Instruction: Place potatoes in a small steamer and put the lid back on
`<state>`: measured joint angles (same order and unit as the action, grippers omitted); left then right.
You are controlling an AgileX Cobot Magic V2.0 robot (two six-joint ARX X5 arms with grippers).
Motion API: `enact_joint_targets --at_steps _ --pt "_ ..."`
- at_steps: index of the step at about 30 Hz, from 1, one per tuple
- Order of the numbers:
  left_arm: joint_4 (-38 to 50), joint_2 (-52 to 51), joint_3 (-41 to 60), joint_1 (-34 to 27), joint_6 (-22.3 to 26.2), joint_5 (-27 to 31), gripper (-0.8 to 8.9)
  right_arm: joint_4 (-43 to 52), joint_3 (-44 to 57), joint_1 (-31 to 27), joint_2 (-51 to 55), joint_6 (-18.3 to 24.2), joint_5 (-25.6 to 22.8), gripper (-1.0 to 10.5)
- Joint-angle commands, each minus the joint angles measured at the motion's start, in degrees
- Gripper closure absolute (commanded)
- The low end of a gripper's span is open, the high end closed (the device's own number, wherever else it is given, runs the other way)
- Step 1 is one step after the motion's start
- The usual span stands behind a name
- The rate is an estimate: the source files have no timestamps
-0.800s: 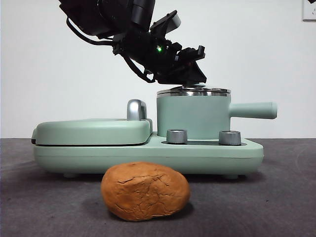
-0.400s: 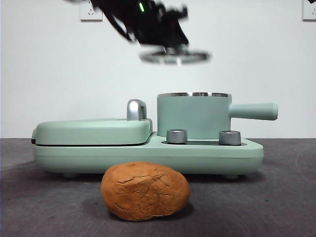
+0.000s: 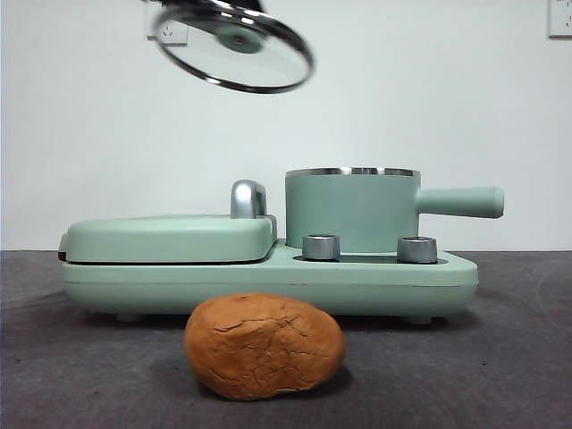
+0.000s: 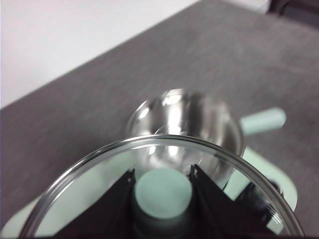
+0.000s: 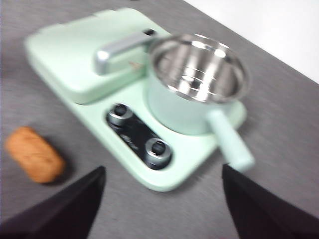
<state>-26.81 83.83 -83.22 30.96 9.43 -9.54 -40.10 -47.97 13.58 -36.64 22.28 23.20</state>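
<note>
The orange-brown potato's rounded ends lie far apart. My right gripper should next grab it across its narrower middle (image 3: 264,346) (image 5: 35,155) to put it in the steamer.
An orange-brown potato (image 3: 264,346) lies on the table in front of the appliance; the right wrist view shows the potato (image 5: 35,155) too. The small mint-green steamer (image 3: 350,208) stands uncovered on its base, its steel inside bare (image 5: 198,67). High above the griddle side, the glass lid (image 3: 234,46) hangs tilted. My left gripper (image 4: 163,191) is shut on the lid's mint knob (image 4: 163,190), with the steamer (image 4: 187,124) below it. My right gripper (image 5: 162,199) is open in the air, over the table in front of the appliance.
A flat mint-green hinged griddle plate (image 3: 165,238) with a steel handle (image 3: 248,197) sits on the left of the same base. Two steel dials (image 3: 320,247) face the front. The pot's side handle (image 3: 460,201) points right. Wall sockets (image 3: 170,29) show behind.
The lid has come off the steamer. It rose and moved left with my left gripper, and now hangs tilted high up. The potato has stayed put.
</note>
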Motion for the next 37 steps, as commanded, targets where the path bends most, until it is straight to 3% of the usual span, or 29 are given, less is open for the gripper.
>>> enact_joint_targets --at_steps 1,6,14,23,34,37 --pt "-1.0 -3.4 0.8 -0.8 -0.1 0.3 8.02 0.2 -0.9 1.7 -1.5 0.7 2.1 5.3" --pt "-0.5 -11.0 9.7 -3.4 -1.8 0.4 8.02 0.2 -0.9 6.4 -5.0 1.3 4.2 5.3" --pt "-0.5 -22.3 22.0 -6.2 -3.9 0.8 8.03 1.9 -0.9 17.9 -14.7 5.9 3.6 4.9" --pt "-0.6 -25.9 23.1 -7.0 -4.5 1.1 8.03 8.8 -0.9 26.8 -28.1 5.8 3.3 4.9" --pt "-0.7 -25.9 23.1 -7.0 -4.7 2.7 8.03 18.6 -0.9 32.3 -42.1 5.8 1.6 4.9" --pt "-0.7 -25.9 23.1 -7.0 -4.7 2.7 8.03 20.6 -0.9 32.9 -45.5 5.8 -0.7 4.9"
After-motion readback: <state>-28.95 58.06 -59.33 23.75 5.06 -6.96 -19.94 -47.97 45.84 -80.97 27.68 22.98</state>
